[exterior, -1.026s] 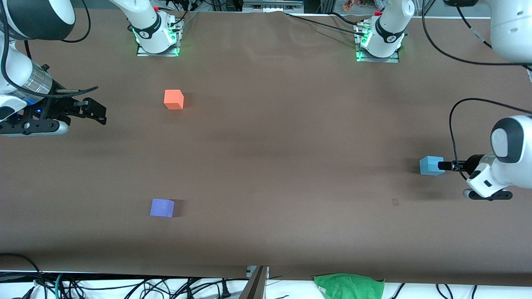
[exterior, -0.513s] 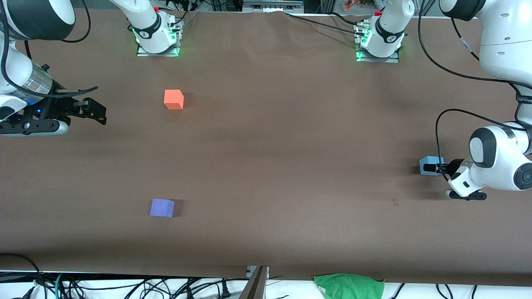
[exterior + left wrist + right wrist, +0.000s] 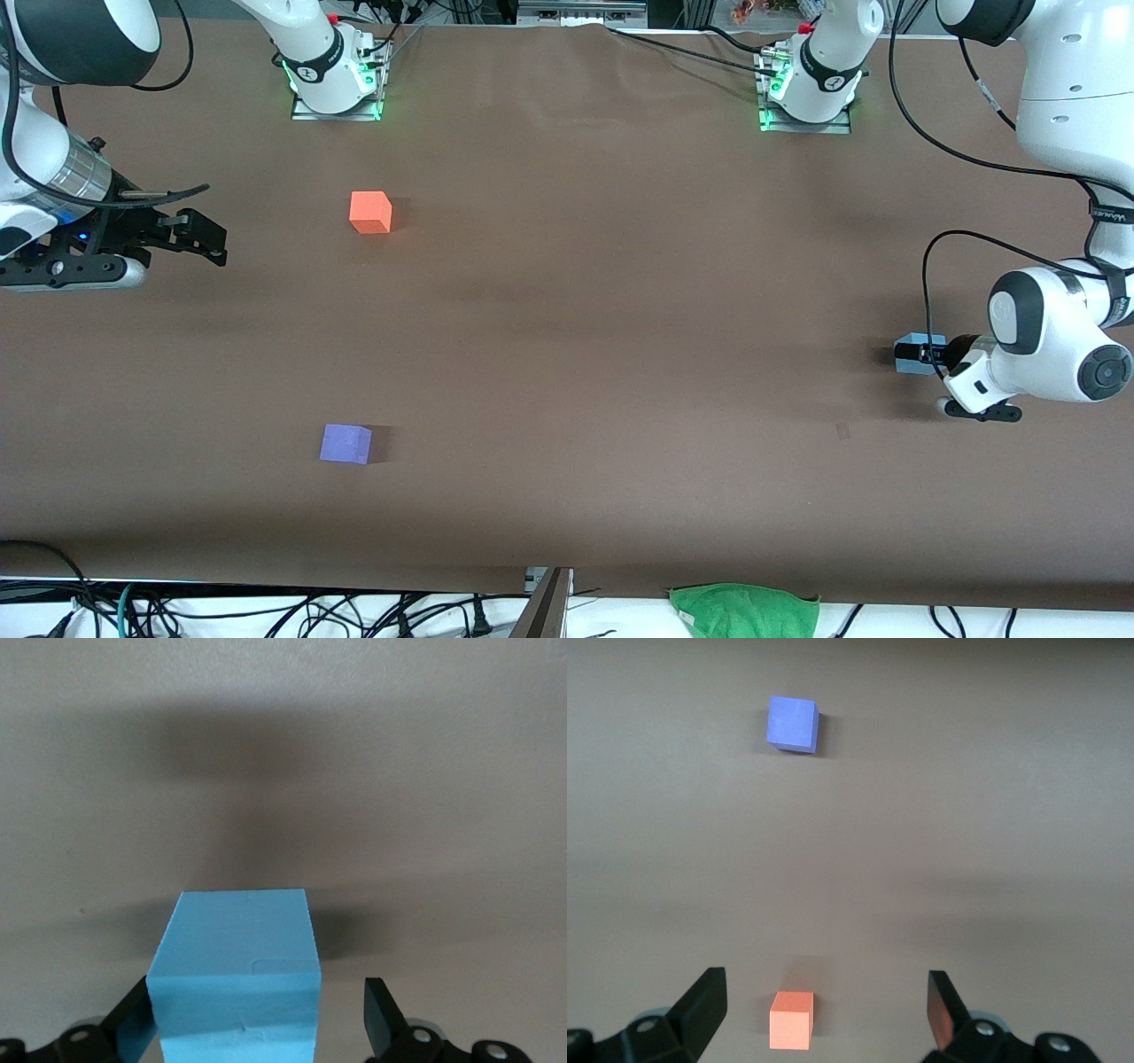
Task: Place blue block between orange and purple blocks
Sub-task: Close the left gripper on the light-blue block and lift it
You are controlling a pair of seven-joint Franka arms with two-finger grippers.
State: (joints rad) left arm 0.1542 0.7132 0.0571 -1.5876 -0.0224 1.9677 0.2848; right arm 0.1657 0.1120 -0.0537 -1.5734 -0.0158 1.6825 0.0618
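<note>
My left gripper grabs the blue block by its opposite sides next, to set the block between the orange and purple blocks.
The blue block sits on the table at the left arm's end. My left gripper is low around it and open. In the left wrist view the blue block stands between the fingers: one finger is against it, and the other stands off with a gap. The orange block lies toward the right arm's end, and the purple block lies nearer to the front camera than it. My right gripper waits open and empty high above the table. The right wrist view also shows the purple block.
A green cloth lies past the table's edge nearest the front camera. Cables run along that edge. A small mark is on the brown table near the blue block.
My left gripper has moved in over the blue block, and its fingers now straddle it. The block and the right arm have not moved.
</note>
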